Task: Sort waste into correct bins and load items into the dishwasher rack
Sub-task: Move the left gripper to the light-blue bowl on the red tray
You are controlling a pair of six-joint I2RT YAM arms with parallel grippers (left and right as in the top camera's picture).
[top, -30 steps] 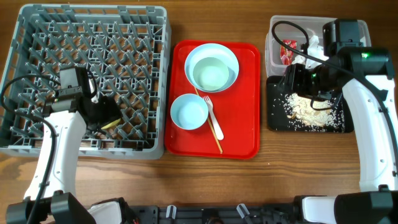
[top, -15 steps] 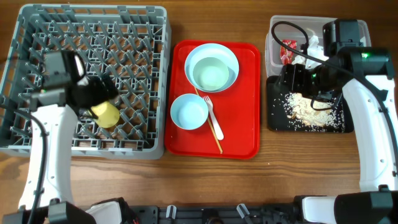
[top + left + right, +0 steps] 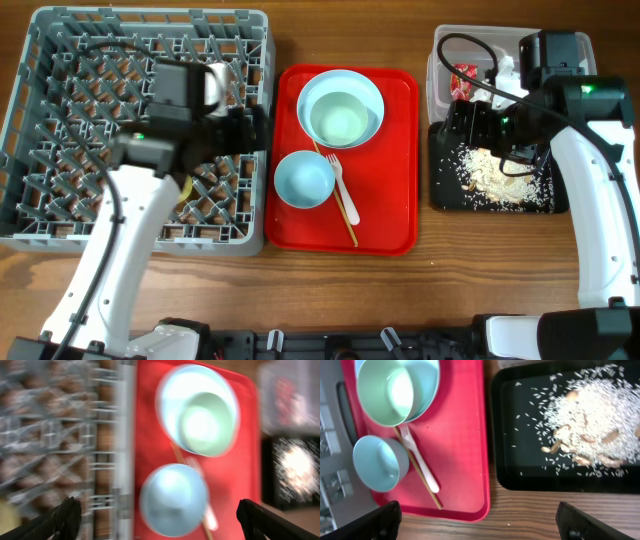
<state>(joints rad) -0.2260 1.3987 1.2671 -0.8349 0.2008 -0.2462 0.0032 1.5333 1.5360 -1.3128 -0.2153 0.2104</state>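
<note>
The small blue bowl has to go face-down in the rack (image 3: pixel 60 60). My left gripper should grip the bowl next by its rim beside the fork to load it there.
The grey dishwasher rack (image 3: pixel 60 60) holds the yellow cup (image 3: pixel 183 191), mostly hidden under my left arm. My left gripper (image 3: pixel 250 128) is open and empty at the rack's right edge; in the left wrist view (image 3: pixel 160 522) it hangs above the small blue bowl (image 3: pixel 173 500). On the red serving tray (image 3: pixel 390 200) lie that small bowl (image 3: pixel 304 180), a green bowl (image 3: pixel 341 112) sitting in a wider pale dish, and the white fork (image 3: pixel 340 182). My right gripper (image 3: pixel 462 122) is open and empty over the black tray (image 3: pixel 440 195), which holds food scraps (image 3: pixel 495 172).
The clear tub (image 3: pixel 441 60) behind the black tray holds the red wrapper (image 3: pixel 465 80) and the white napkin (image 3: pixel 506 68). A thin wooden stick (image 3: pixel 343 215) lies beside the fork. Bare wooden table (image 3: pixel 330 290) runs along the front.
My left arm swung from the rack's left part to its right edge by the red tray, leaving the yellow cup in the rack. The right gripper stayed in place.
</note>
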